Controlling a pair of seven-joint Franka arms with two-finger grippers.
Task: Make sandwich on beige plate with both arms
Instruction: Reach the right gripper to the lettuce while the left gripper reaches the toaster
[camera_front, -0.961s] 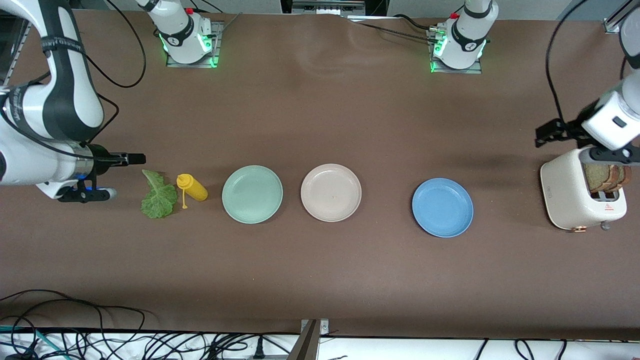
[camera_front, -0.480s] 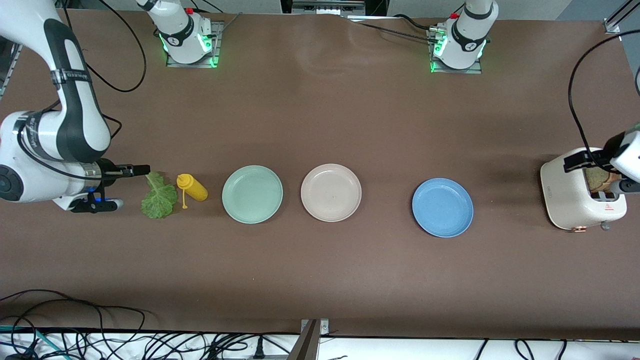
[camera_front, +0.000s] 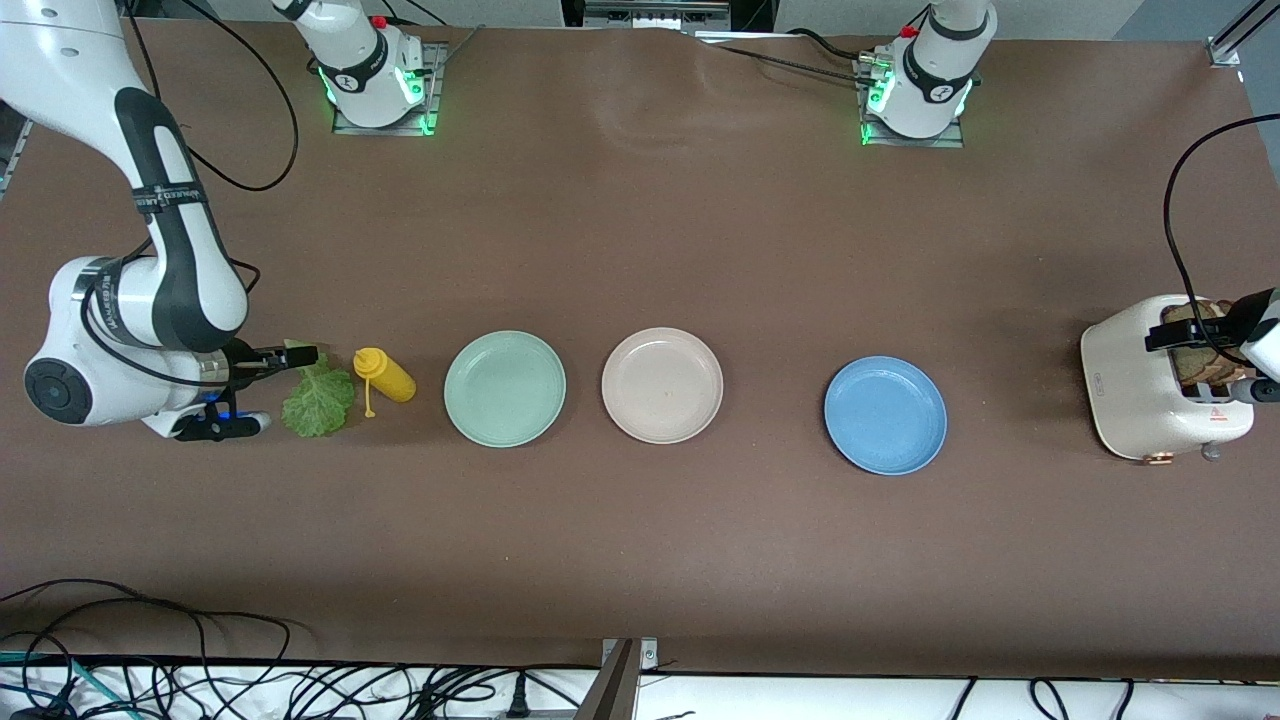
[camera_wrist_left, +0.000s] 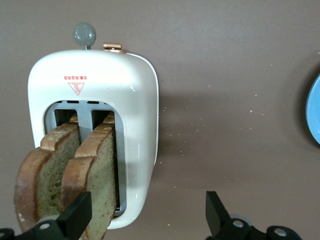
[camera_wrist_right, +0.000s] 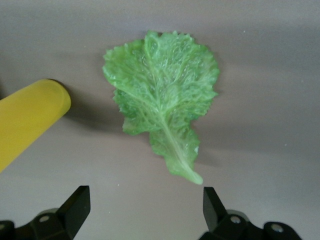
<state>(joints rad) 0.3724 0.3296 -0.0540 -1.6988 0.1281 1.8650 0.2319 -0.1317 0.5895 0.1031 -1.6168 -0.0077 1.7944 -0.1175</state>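
My left gripper should move about 5 cm across, away from the blue plate and toward the bread, and about 2 cm down before it closes on the slice. Its fingers are above the nearer bread slice's top (camera_wrist_left: 92, 145), so it would miss the slice if it closed now.
The green lettuce leaf (camera_front: 320, 400) lies flat on the brown table beside a yellow bottle; it also shows in the right wrist view (camera_wrist_right: 162, 107). My right gripper (camera_front: 298, 355) (camera_wrist_right: 145, 207) is open and empty, low over the leaf's stem end. Two brown bread slices (camera_front: 1203, 364) stand in a cream toaster (camera_front: 1135, 385). My left gripper (camera_front: 1195, 330) (camera_wrist_left: 145, 217) is open just over the toaster's top, one finger by the nearer slice (camera_wrist_left: 95, 175), the other off the toaster's side. The second slice (camera_wrist_left: 42, 182) stands beside it. The beige plate (camera_front: 662, 384) sits bare mid-table.
A yellow squeeze bottle (camera_front: 385, 375) (camera_wrist_right: 27, 117) lies between the leaf and a mint-green plate (camera_front: 505, 388). A blue plate (camera_front: 885, 414) sits between the beige plate and the toaster (camera_wrist_left: 130, 100). Cables run along the table's near edge.
My right gripper has come down and forward over the leaf's stem end. My left gripper has dropped from above the toaster to the bread slices' tops.
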